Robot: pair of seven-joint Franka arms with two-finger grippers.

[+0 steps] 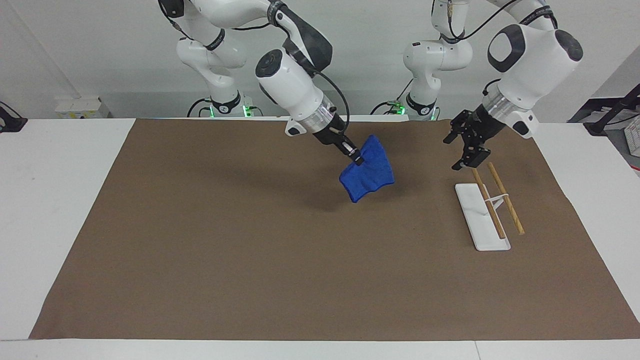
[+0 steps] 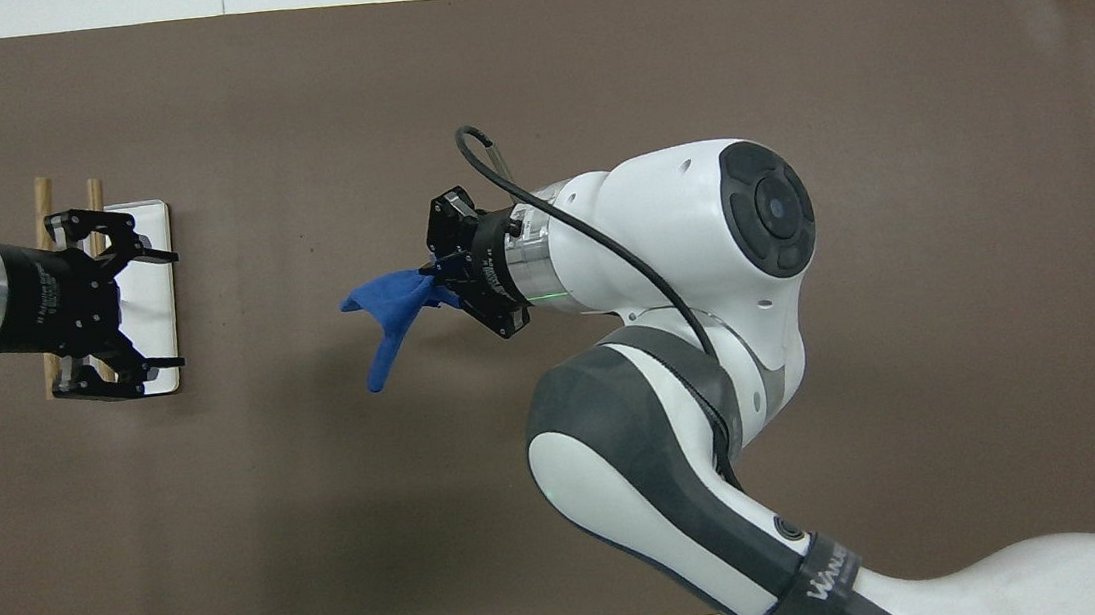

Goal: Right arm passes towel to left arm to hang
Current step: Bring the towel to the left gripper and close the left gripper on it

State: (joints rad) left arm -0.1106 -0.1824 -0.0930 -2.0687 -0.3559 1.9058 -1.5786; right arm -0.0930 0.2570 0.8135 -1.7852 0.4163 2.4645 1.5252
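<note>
The towel's drooping end [image 2: 381, 367] hangs slack, while its outstretched top edge [image 2: 356, 300] juts out from my right gripper, so my left gripper should next pinch that edge.
The bright blue towel [image 1: 367, 169] [image 2: 387, 308] hangs in the air over the middle of the brown mat, pinched at one edge by my right gripper [image 1: 357, 160] [image 2: 431, 276], which is shut on it. The right arm [image 1: 290, 82] reaches toward the left arm's end of the table. My left gripper [image 1: 462, 150] [image 2: 161, 310] is open and holds nothing. It hovers over the white rack, pointing at the towel, with a gap between them. The left arm [image 1: 530, 60] comes in above the rack.
A white base plate [image 1: 480, 220] [image 2: 150, 225] with two wooden rods [image 1: 505, 197] [image 2: 41, 195] on a thin white stand sits on the brown mat [image 1: 300, 260] at the left arm's end. White table edges border the mat.
</note>
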